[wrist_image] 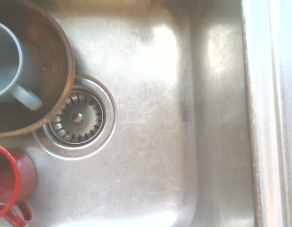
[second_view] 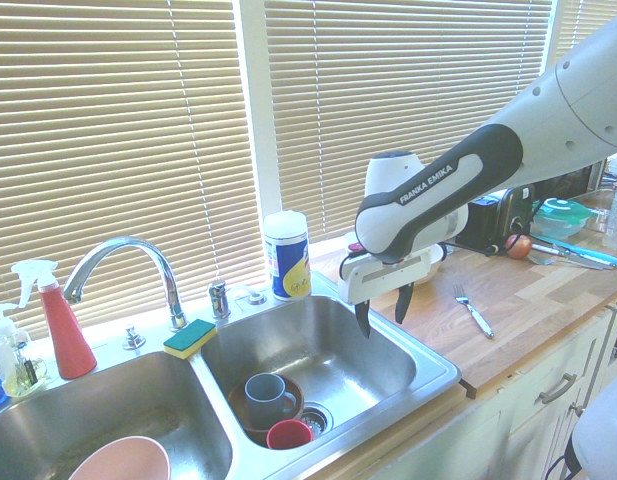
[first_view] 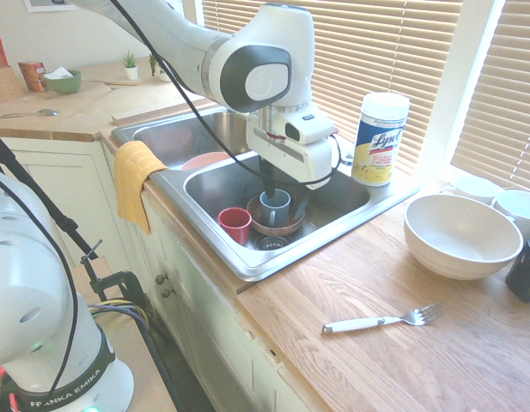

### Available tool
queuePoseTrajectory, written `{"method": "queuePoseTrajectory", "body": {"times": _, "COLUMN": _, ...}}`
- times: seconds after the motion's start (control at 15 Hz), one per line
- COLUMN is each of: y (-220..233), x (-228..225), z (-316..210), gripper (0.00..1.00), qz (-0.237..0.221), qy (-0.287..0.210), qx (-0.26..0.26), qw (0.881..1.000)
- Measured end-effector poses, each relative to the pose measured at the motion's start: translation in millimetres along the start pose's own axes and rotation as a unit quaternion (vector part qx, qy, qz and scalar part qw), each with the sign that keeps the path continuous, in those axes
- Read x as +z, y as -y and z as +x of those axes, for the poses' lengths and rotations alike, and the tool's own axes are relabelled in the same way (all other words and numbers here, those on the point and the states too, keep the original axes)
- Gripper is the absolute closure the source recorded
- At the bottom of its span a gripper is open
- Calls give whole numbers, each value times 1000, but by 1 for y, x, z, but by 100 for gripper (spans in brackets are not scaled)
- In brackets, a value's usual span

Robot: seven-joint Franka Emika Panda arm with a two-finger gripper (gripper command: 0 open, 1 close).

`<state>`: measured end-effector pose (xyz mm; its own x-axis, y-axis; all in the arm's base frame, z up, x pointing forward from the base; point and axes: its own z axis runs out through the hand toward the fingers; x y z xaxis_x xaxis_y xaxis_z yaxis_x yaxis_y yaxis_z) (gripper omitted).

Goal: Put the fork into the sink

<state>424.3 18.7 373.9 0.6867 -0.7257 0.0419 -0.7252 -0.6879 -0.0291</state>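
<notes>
The fork's pointed tines lie on the wooden counter, so my gripper should next grab the fork by its white handle to put it into the sink.
The fork, white-handled with silver tines, lies flat on the wooden counter to the right of the sink; it also shows as the fork near the counter's front edge. My gripper hangs open and empty over the right basin of the sink, well away from the fork. My gripper is high up and to the right of the dishes in that basin. The wrist view looks straight down on the bare sink floor and its drain.
In the right basin a grey-blue mug stands in a brown bowl beside a red cup. A wipes canister stands behind the sink. A large white bowl and mugs sit beyond the fork. A yellow cloth drapes the sink's front.
</notes>
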Motion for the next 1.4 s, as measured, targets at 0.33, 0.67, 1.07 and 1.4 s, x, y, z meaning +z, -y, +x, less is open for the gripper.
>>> {"method": "queuePoseTrajectory", "body": {"times": 0.33, "y": -6, "x": -10, "z": 16, "gripper": 0, "qz": 4, "qy": -3, "qx": 19, "qw": 1000}}
{"method": "queuePoseTrajectory", "body": {"times": 0.67, "y": -71, "x": -24, "z": 75, "gripper": 0, "qz": -3, "qy": -5, "qx": 86, "qw": 996}}
{"method": "queuePoseTrajectory", "body": {"times": 1.07, "y": -162, "x": -7, "z": 120, "gripper": 0, "qz": -21, "qy": 0, "qx": 147, "qw": 989}}
{"method": "queuePoseTrajectory", "body": {"times": 1.4, "y": -189, "x": 25, "z": 134, "gripper": 0, "qz": -35, "qy": 2, "qx": 166, "qw": 986}}
